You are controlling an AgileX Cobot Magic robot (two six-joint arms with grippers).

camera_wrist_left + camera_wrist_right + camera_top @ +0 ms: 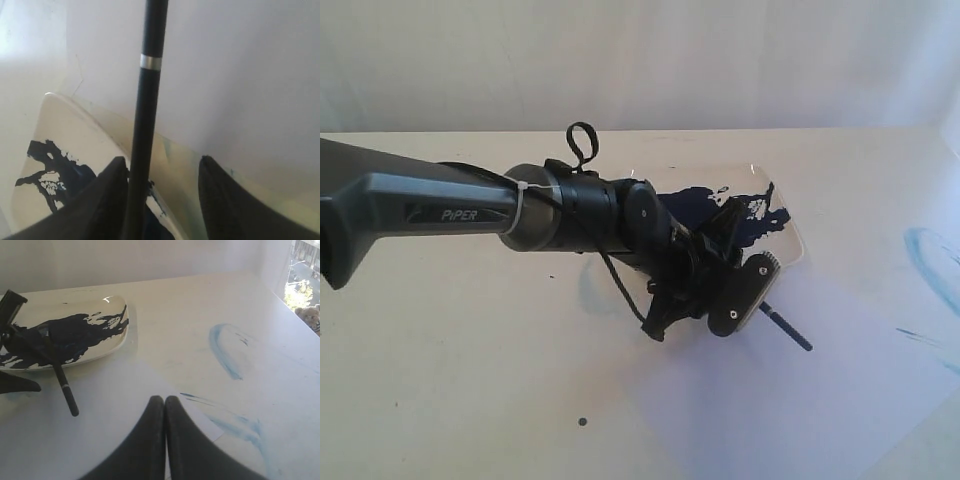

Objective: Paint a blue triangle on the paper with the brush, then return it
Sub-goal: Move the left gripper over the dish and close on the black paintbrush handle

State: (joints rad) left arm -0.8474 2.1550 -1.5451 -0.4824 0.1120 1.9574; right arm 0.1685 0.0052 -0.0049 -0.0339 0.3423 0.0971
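Note:
I should paint the blue triangle on the paper [800, 400] with the brush, so I should next grab the brush by its black handle [785, 325] with my left gripper.
The brush [790, 328] lies with its bristle end on the white plate [794, 246]; its black handle sticks out over the paper [800, 400]. My left gripper [745, 260] hangs over the plate's near edge, open. In the left wrist view the brush [145, 100] rests against one finger [112, 185], and the other finger stands well apart from it. The paper [240, 75] shows no blue triangle. My right gripper [165, 399] is shut with nothing in it, above a corner of the paper [110, 405]. The right wrist view also shows the brush [64, 382].
A big dark navy paint blotch [695, 205] covers much of the plate [120, 335]. Faint pale-blue smears [225, 350] mark the cream table to the right of the paper. A small dark spot [582, 421] sits on the table near the front. The left arm spans the left half of the exterior view.

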